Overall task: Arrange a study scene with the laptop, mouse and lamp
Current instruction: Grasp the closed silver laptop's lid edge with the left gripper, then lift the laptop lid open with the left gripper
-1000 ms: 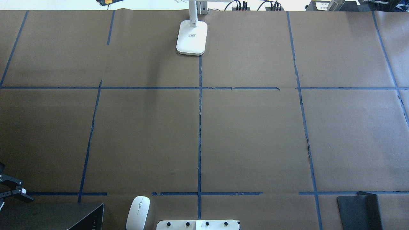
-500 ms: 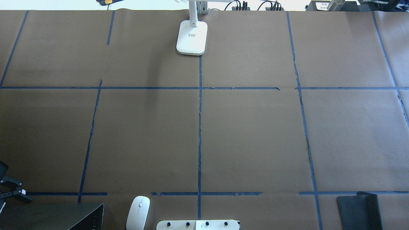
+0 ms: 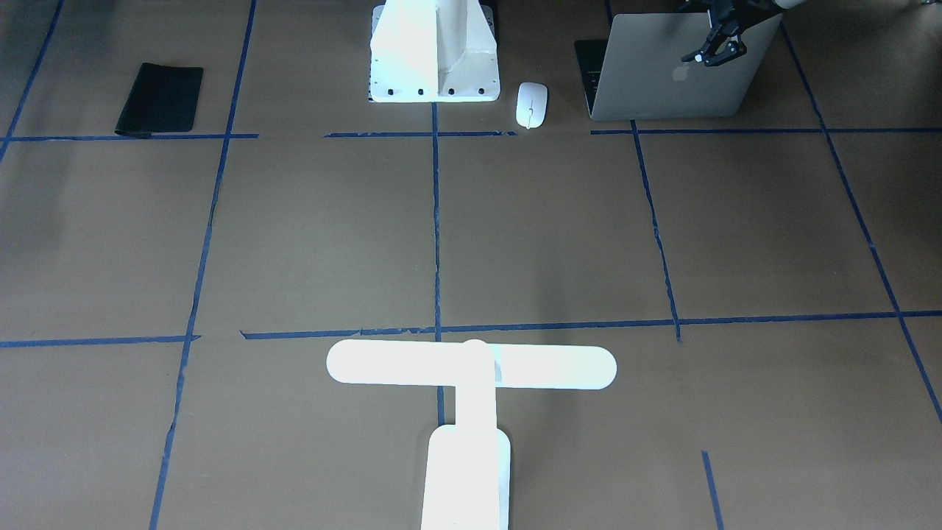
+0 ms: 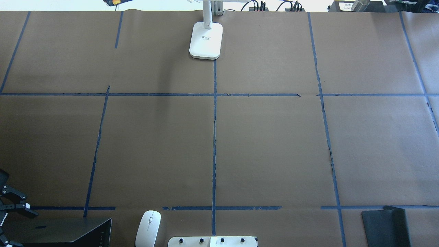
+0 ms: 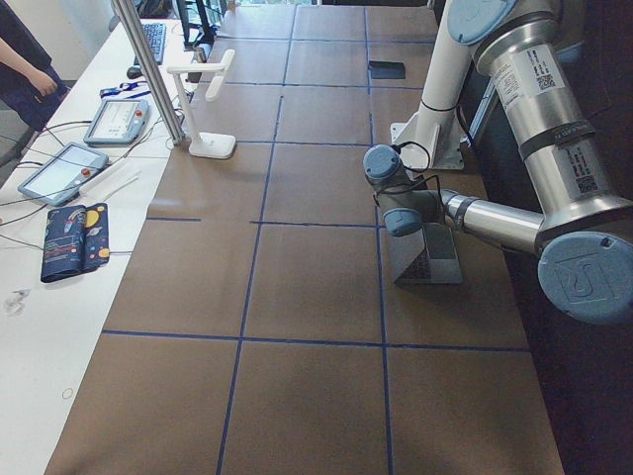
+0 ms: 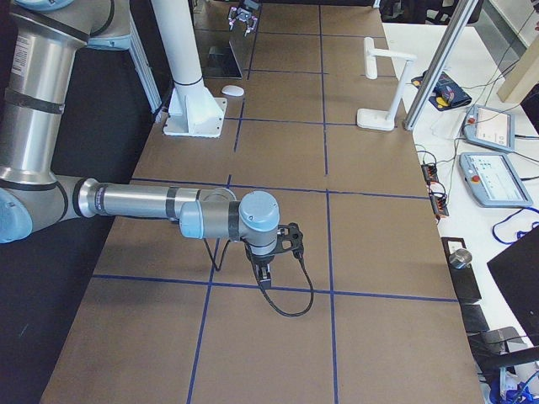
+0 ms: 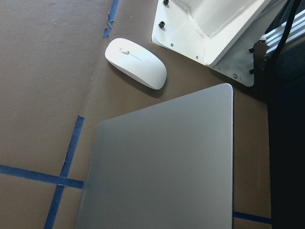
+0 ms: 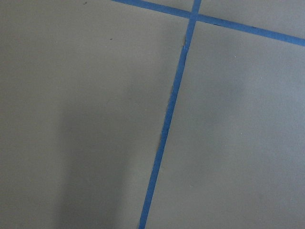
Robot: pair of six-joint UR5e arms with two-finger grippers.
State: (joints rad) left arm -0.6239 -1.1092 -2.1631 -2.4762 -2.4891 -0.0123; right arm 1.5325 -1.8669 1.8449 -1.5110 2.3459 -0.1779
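The left gripper grabs the laptop by the top edge [image 3: 675,13] of the laptop's lid [image 3: 706,18] next, to set up the study scene.
The laptop [image 3: 662,81] stands part open near the robot's base on its left side, pale logo facing away from the robot. It also shows in the overhead view [image 4: 58,233] and the left wrist view [image 7: 162,167]. My left gripper [image 3: 712,53] hangs open just above the lid's top edge, also seen overhead [image 4: 27,205]. The white mouse [image 3: 531,104] lies beside the laptop, as the overhead [image 4: 148,228] and left wrist [image 7: 136,63] views show. The lamp [image 3: 471,366] stands at the far middle edge [image 4: 205,41]. My right gripper [image 6: 269,265] hovers over bare table; I cannot tell its state.
A black mouse pad [image 3: 160,99] lies on the robot's right side [image 4: 386,226]. The white pedestal [image 3: 434,51] with bolt holes stands between pad and mouse. Blue tape lines grid the brown table [image 4: 274,144].
The laptop lid stands more upright over its keyboard than before. The left gripper has shifted slightly over it. Mouse, lamp and pad have not moved.
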